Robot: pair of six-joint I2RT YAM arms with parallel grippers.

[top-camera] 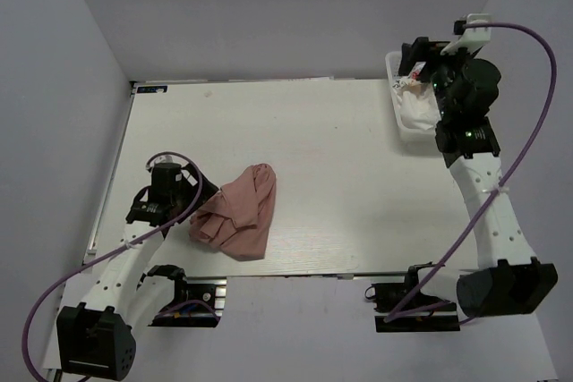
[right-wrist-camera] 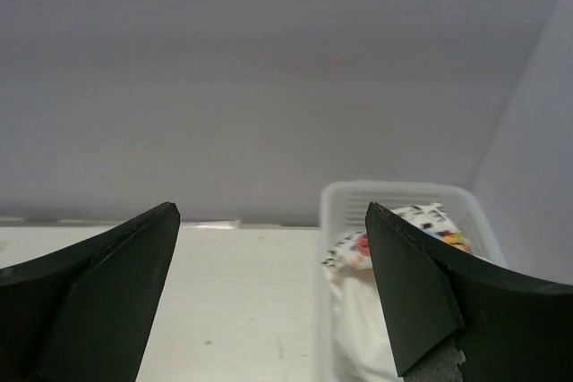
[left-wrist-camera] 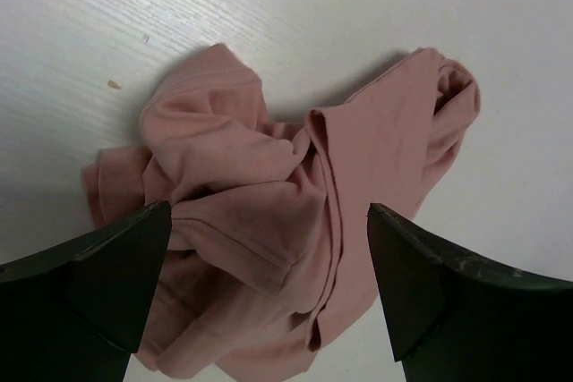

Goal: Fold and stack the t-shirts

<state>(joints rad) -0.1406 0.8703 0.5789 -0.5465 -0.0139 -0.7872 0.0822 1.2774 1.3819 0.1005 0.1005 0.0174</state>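
Note:
The left gripper grabs the pink t-shirt's edge fold [top-camera: 215,209] [left-wrist-camera: 257,217] next, leaving the opposite end for the right gripper to spread for folding.
A dusty pink t-shirt [top-camera: 243,212] lies crumpled in a heap on the table, left of centre. In the left wrist view the pink t-shirt [left-wrist-camera: 286,212] fills the middle. My left gripper [top-camera: 199,196] hovers at its left edge, open and empty, with the cloth showing between its fingers [left-wrist-camera: 269,297]. A white t-shirt [top-camera: 418,109] and one with multicoloured print [top-camera: 410,80] lie in the white basket [top-camera: 400,127] at the far right. My right gripper [top-camera: 421,58] is raised above the basket, open and empty; in its wrist view [right-wrist-camera: 273,292] the printed shirt [right-wrist-camera: 394,234] lies ahead to the right.
The table [top-camera: 349,185] is white wood-grain, boxed by grey walls on three sides. The lattice basket [right-wrist-camera: 358,199] stands against the back wall at the right corner. Purple cables loop from both arms at the near edge.

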